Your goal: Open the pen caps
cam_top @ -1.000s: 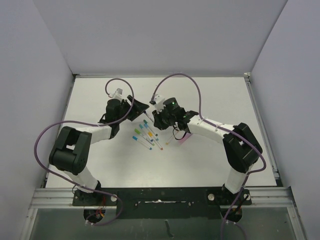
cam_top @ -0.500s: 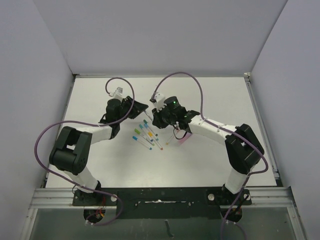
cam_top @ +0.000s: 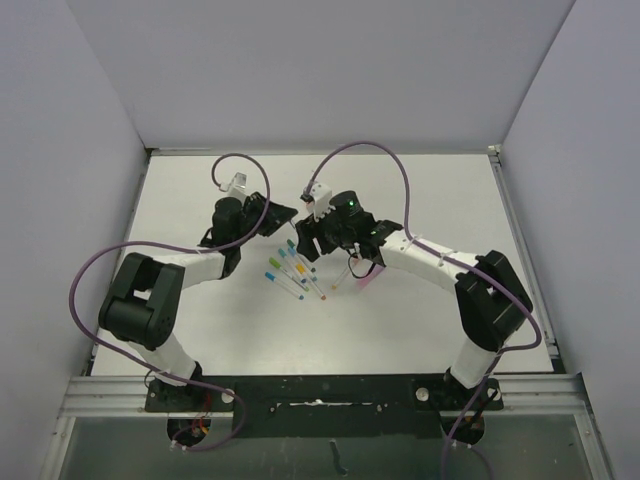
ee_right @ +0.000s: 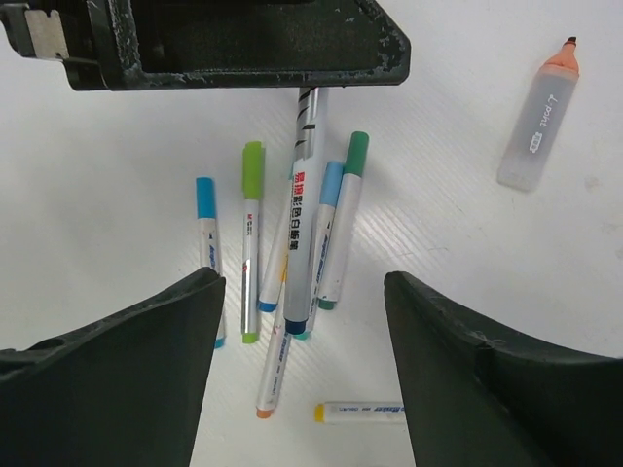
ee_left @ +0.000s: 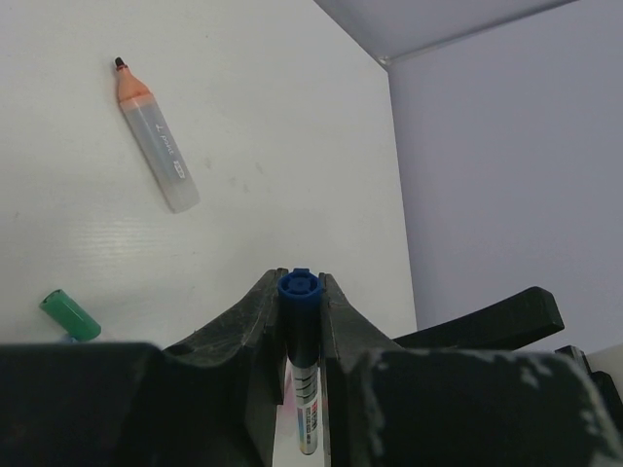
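Note:
The right gripper grabs the white marker by its bare body (ee_left: 307, 414) next, to pull the dark blue cap (ee_left: 297, 292) open.
My left gripper (ee_left: 297, 282) is shut on the dark blue pen cap (ee_left: 297, 292) of a white marker, whose barrel (ee_right: 307, 214) hangs down towards the table. My right gripper (ee_right: 304, 282) stands open around the barrel's lower end, its fingers (ee_right: 185, 331) well clear of it. Below lie several thin pens with blue (ee_right: 204, 197), lime (ee_right: 252, 159), light blue (ee_right: 331, 183) and green (ee_right: 356, 154) caps. In the top view both grippers, left (cam_top: 284, 214) and right (cam_top: 308, 243), meet just behind the pen cluster (cam_top: 293, 272).
An uncapped orange highlighter (ee_left: 156, 136) lies on the white table (cam_top: 430, 190) beyond the grippers, also in the right wrist view (ee_right: 538, 122). A pen's green cap (ee_left: 70, 316) lies near the left fingers. A yellow-ended pen (ee_right: 360, 412) lies crosswise nearest the right wrist.
The left gripper has closed on the blue cap. The right gripper, shut before, has sprung open and let go of the barrel.

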Controlling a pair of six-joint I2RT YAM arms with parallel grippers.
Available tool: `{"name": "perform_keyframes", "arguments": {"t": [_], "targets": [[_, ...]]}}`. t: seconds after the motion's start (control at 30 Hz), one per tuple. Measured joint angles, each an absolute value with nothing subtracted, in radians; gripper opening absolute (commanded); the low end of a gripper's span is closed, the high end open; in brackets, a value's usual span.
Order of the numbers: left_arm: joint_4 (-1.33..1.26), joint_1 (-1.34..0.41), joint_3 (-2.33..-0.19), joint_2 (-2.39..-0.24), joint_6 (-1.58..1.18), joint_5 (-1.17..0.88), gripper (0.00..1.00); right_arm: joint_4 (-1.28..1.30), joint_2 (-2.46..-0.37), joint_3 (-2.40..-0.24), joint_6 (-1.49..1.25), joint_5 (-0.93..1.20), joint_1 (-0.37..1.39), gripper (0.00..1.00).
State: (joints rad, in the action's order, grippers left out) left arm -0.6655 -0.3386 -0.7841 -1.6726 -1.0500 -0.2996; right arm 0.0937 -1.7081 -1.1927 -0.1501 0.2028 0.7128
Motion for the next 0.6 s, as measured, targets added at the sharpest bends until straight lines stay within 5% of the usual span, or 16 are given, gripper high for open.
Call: {"name": "perform_keyframes", "arguments": {"t": [0.43, 0.6], "targets": [[-0.654, -0.398, -0.784, -1.672, -1.043, -0.299, 0.00, 0.076, -1.759, -1.240, -0.164, 0.221, 0.702, 0.45], [-0.653, -0.419, -0.784, -1.672, -1.043, -0.299, 0.00, 0.076, -1.779, -1.246, -0.170, 0.224, 0.699, 0.25]]}}
